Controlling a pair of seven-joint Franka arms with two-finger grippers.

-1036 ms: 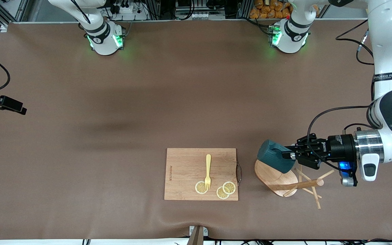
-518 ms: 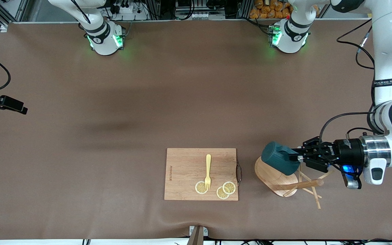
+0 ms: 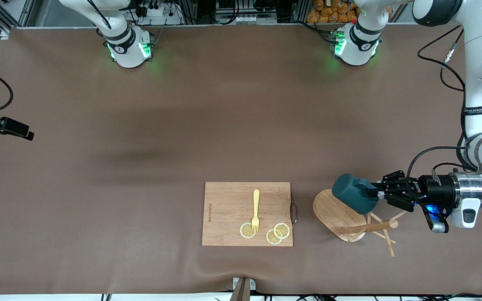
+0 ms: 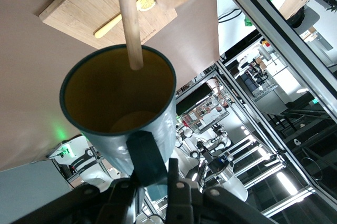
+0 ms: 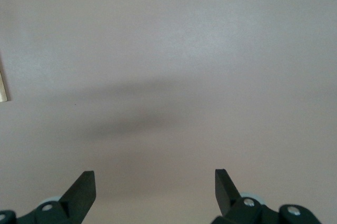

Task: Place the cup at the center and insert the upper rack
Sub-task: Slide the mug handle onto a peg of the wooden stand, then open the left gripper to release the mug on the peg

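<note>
Only the wooden peg's tip (image 4: 136,65) is in the cup's opening (image 4: 105,100), so it's too early to let go. My left gripper should keep holding the cup and move it about 6 cm toward the post and about 4 cm down first, until the cup's rim is near the post.
The dark teal cup (image 3: 354,193) lies tilted on its side in the air, over the edge of the upper rack's oval base (image 3: 332,210). My left gripper (image 3: 378,195) is shut on the cup's handle (image 4: 147,158). The cup's yellowish inside (image 4: 118,95) faces the left wrist camera. The upper rack stands upright on its base on the table, its post (image 3: 366,228) pointing up and its thin pegs (image 3: 387,242) sticking out from it. In the left wrist view a thin peg (image 4: 129,23) crosses the cup's mouth. My right gripper (image 5: 155,182) is open and empty over bare mat, waiting.
A rectangular bamboo cutting board (image 3: 228,209) with a yellow fork (image 3: 255,211) and lemon slices (image 3: 278,233) lies beside the rack, toward the right arm's end. The board also shows in the left wrist view (image 4: 79,8). Brown mat (image 3: 182,125) covers the table.
My left gripper has carried the cup a short way toward the left arm's end of the table, off the middle of the rack's base. The rack and the right arm have not moved.
</note>
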